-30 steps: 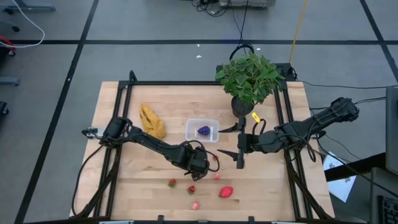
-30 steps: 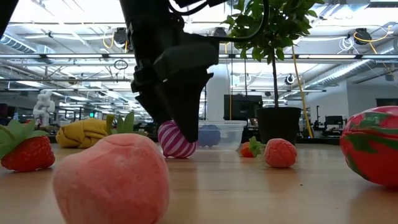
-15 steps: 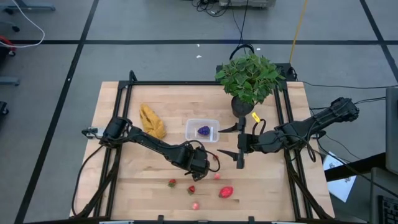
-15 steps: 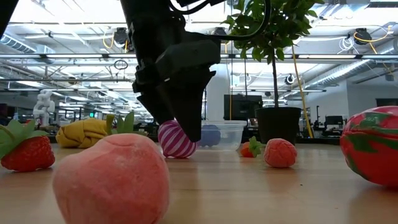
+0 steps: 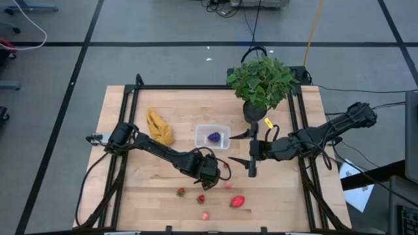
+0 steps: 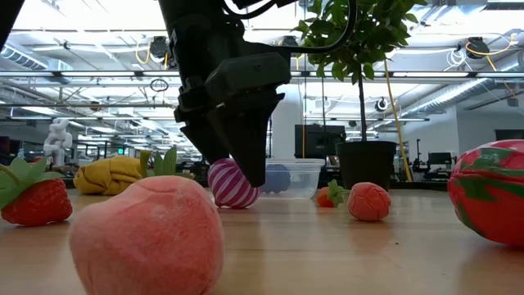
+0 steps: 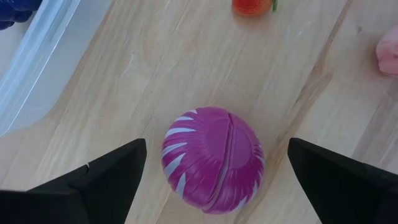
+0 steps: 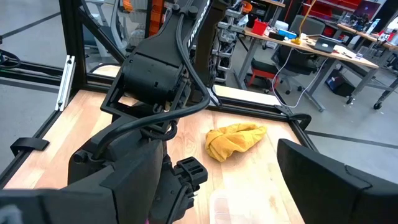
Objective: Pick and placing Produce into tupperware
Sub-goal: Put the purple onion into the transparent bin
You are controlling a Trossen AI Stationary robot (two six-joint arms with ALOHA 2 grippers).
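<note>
My left gripper has a job next: set the purple-and-white striped onion in the clear tupperware (image 5: 212, 136) (image 7: 46, 71). It needs to pick up the onion by its round sides for that.
A purple-and-white striped ball of produce (image 7: 212, 158) rests on the wooden table near the clear tupperware (image 5: 212, 136), which holds a dark purple piece (image 5: 213, 137). My left gripper (image 7: 216, 143) points steeply down over the ball, open, one finger on each side of it with gaps showing. In the low view the ball (image 6: 232, 183) sits just behind the left gripper's fingers (image 6: 246, 156). My right gripper (image 5: 247, 149) hangs open above the table, right of the tupperware, with nothing in it. More produce lies toward the near edge: a strawberry (image 5: 181, 191), a large red piece (image 5: 238, 201) and a pink piece (image 5: 205, 215).
A yellow cloth (image 5: 160, 127) lies left of the tupperware. A leafy potted plant (image 5: 261, 81) stands at the far right. Black frame rails (image 5: 127, 130) run along both sides of the table. A small red piece (image 5: 228, 185) lies close to the left gripper.
</note>
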